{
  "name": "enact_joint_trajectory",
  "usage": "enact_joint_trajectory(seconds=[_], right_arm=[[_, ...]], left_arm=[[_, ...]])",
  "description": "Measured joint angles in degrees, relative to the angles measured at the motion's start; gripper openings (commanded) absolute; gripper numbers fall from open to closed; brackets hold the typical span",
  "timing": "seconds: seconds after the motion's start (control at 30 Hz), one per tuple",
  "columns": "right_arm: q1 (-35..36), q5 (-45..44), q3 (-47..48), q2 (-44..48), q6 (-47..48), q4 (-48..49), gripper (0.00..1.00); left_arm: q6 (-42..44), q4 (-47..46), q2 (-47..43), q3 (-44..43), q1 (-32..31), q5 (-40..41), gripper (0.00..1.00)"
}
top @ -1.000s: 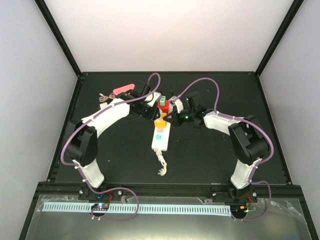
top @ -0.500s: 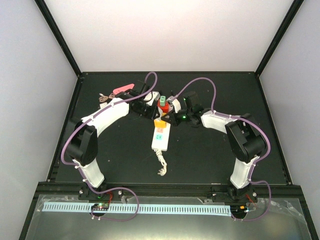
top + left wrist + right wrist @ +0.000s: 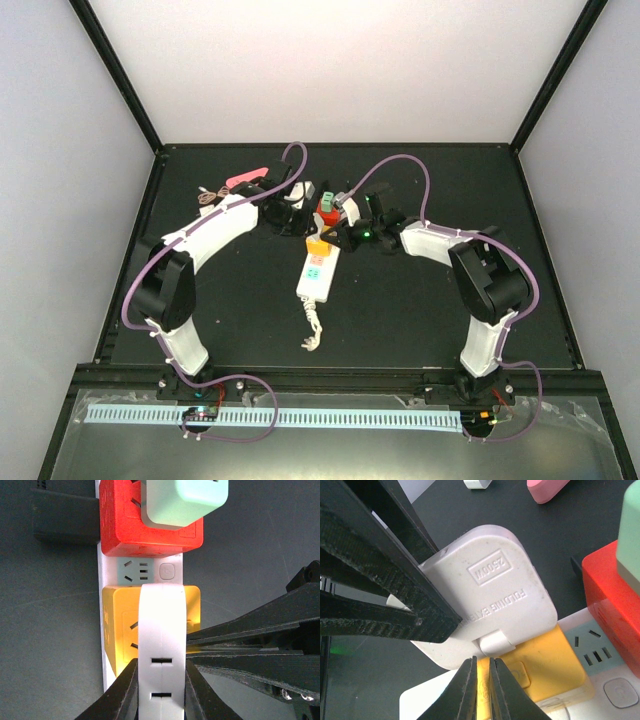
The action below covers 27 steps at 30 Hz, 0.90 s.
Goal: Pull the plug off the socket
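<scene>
I would bring the white plug [image 3: 161, 630] along if I lifted my left gripper now, because its fingers are shut around the plug's body above the yellow adapter.
The socket [image 3: 316, 275], a long white power strip, lies mid-table with its bundled cord [image 3: 311, 335] toward me. A red cube adapter [image 3: 150, 530] with a mint plug [image 3: 182, 497] and a yellow cube adapter [image 3: 117, 630] sit on it. My left gripper [image 3: 161, 687] is shut on a flat white plug [image 3: 161, 630] that stands over the yellow adapter. My right gripper [image 3: 483, 690] is shut, its tips pressed on the yellow adapter [image 3: 540, 665] just under the white plug [image 3: 490, 592]. I cannot tell whether the plug's pins are still seated.
A pink object [image 3: 245, 178] and small cable pieces lie at the back left. A black block [image 3: 65, 522] lies beside the strip's far end. Both arms meet over the strip's far end [image 3: 320, 225]. Black frame posts border the table.
The strip's near end and cord have swung a little to the left. Both grippers have shifted slightly left and away, still at the strip's far end.
</scene>
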<state>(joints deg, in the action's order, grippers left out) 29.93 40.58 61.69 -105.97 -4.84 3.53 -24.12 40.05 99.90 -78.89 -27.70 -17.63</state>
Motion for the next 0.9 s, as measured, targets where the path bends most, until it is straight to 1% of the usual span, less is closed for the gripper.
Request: enact_joint_trajectory(seconds=[0.47, 0.77, 0.9], right_arm=[[0.0, -0.04, 0.48, -0.55, 1.16, 0.0, 0.11], [0.0, -0.11, 0.7, -0.83, 1.55, 0.04, 0.11], [0.0, -0.07, 0.7, -0.7, 1.79, 0.0, 0.13]], left_arm=[[-2.56, -0.02, -0.92, 0.02, 0.31, -0.98, 0.02], [-2.36, 0.11, -7.26, 0.0, 1.05, -2.71, 0.02], [-0.83, -0.26, -9.9, 0.85, 2.1, -4.09, 0.02]])
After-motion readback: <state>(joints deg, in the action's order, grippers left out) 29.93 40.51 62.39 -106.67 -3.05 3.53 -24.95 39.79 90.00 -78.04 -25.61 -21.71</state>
